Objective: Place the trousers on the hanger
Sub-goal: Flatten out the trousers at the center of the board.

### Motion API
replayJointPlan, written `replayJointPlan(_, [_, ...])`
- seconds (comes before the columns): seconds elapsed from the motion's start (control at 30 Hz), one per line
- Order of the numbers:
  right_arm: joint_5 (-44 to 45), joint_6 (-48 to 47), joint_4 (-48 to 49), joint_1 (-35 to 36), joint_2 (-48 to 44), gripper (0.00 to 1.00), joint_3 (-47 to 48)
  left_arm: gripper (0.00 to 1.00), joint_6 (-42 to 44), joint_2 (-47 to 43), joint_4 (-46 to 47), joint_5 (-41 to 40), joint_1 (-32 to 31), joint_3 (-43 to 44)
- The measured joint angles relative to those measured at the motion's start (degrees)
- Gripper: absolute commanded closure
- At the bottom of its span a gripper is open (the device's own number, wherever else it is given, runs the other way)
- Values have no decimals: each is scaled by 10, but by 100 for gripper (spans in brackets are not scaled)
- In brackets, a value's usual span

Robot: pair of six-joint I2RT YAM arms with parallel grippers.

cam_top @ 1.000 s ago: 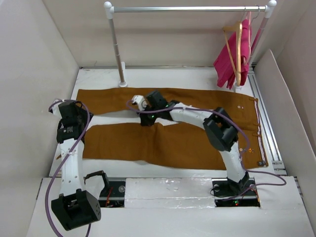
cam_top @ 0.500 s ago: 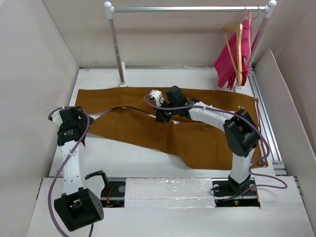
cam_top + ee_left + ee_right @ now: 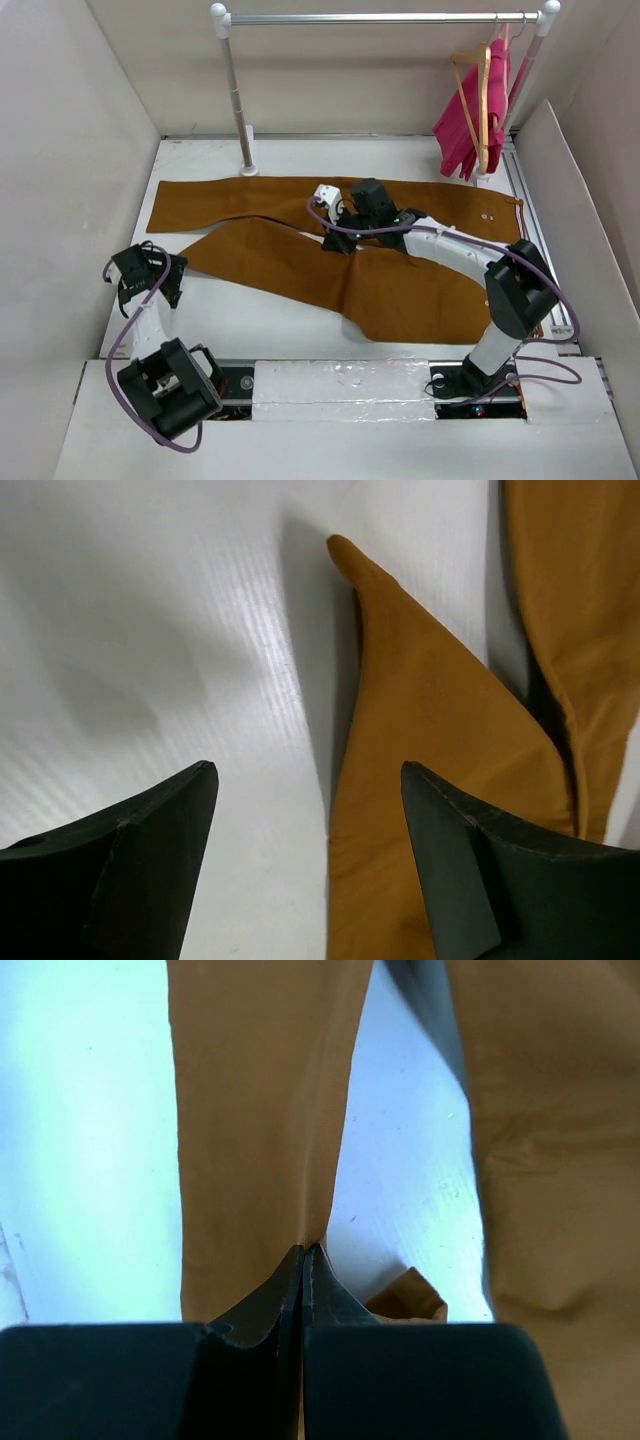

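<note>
Next, my left gripper pinches the near leg's cuff at its edge to lift the near leg and flatten out the trousers (image 3: 235,199) (image 3: 585,600).
The rust-brown trousers (image 3: 400,285) lie flat on the white table, waistband to the right. The far leg runs straight to the left. The near leg slants, its cuff (image 3: 190,263) at the left. My right gripper (image 3: 334,242) is shut on the inner edge of the near leg (image 3: 250,1110), its fingertips pinching the cloth (image 3: 305,1251). My left gripper (image 3: 167,278) is open and empty, low over the table beside the near leg's cuff (image 3: 430,730); its midpoint (image 3: 305,780) is at the cloth's edge. The tan wooden hanger (image 3: 481,95) hangs on the rail at the far right.
A white-and-silver clothes rail (image 3: 380,18) stands across the back, its left post (image 3: 238,100) near the far leg. A bright pink garment (image 3: 462,130) hangs by the hanger. Walls close in on both sides. A metal track (image 3: 540,250) runs along the right table edge.
My right gripper has dragged the near leg to the right and away, so that it now slants. My left arm has folded back toward its base and dropped lower, by the cuff.
</note>
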Motion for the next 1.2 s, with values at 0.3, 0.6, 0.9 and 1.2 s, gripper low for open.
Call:
replayJointPlan(0.3, [-6,0,-1,34,0,100,-3,66,-35,119,156,66,-1,-16])
replayJointPlan(0.6, [-12,3,-1,47,0,100,-3,100,-22,127,152,85,-1,73])
replayJointPlan(0.9, [-21,-9,-10,57,-42,100,-20,100,4,-31,-21,0,-50,302])
replayJointPlan(1.2, [-45,-18,-45,70,39,48,-30,100,2,-107,-127,-163,-52,174])
